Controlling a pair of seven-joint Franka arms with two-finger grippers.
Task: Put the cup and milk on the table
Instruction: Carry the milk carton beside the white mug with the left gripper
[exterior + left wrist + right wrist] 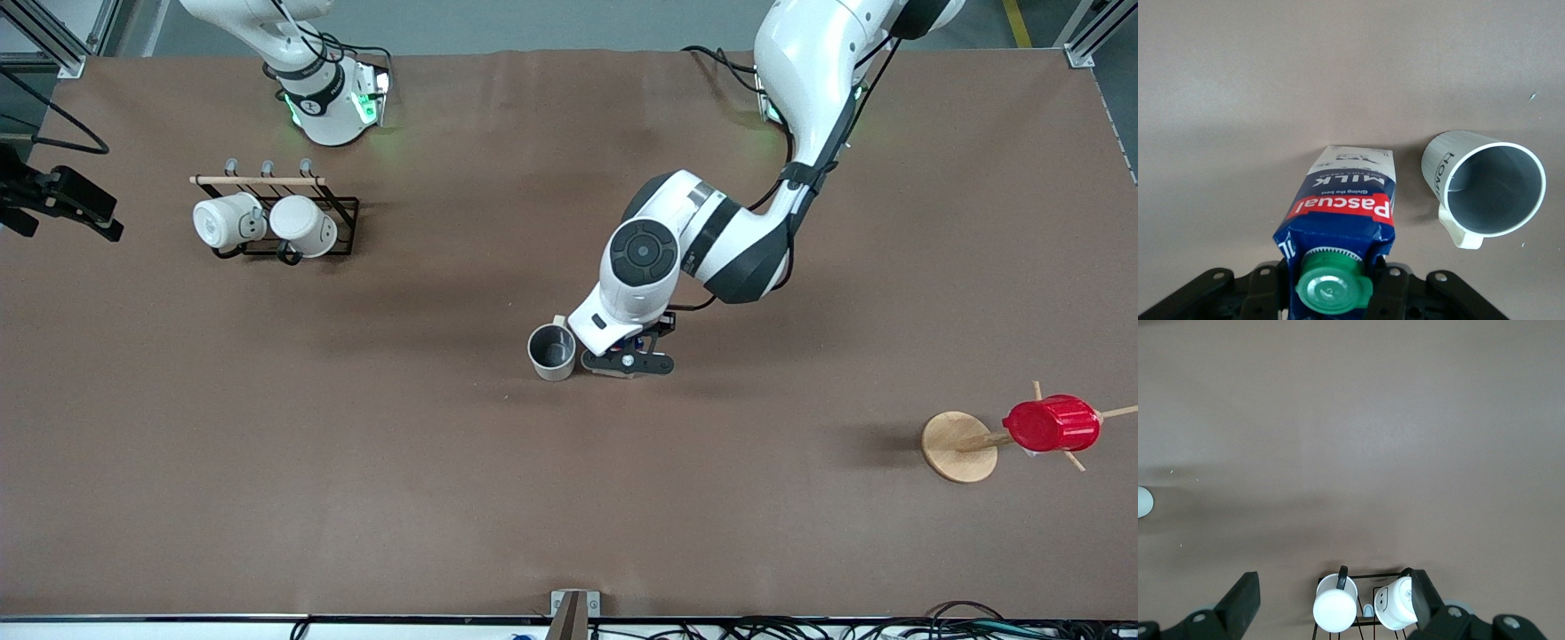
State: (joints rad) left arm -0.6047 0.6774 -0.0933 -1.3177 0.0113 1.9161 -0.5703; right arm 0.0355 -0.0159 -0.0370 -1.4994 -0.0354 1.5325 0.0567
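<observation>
The milk carton's lower edge is down on the tabletop beside the cup, so it is time for my left gripper to release the carton now.
The cream-white cup [552, 352] with a dark grey inside stands upright on the brown table [356, 462] near its middle. It also shows in the left wrist view [1485, 187], with its handle turned toward the wrist. My left gripper [627, 360] is low over the table right beside the cup, shut on the blue and white milk carton [1345, 200]. Its black fingers [1395, 287] press both sides just below the green cap [1333, 287]. In the front view the hand hides most of the carton. My right gripper [1331, 607] is open and empty, high over the mug rack.
A black wire rack [342, 218] holding two white mugs [267, 222] stands toward the right arm's end. A red ribbed cup [1052, 424] hangs on a wooden peg stand [958, 447] toward the left arm's end. The black device [62, 200] at the left edge of the front view is my right gripper.
</observation>
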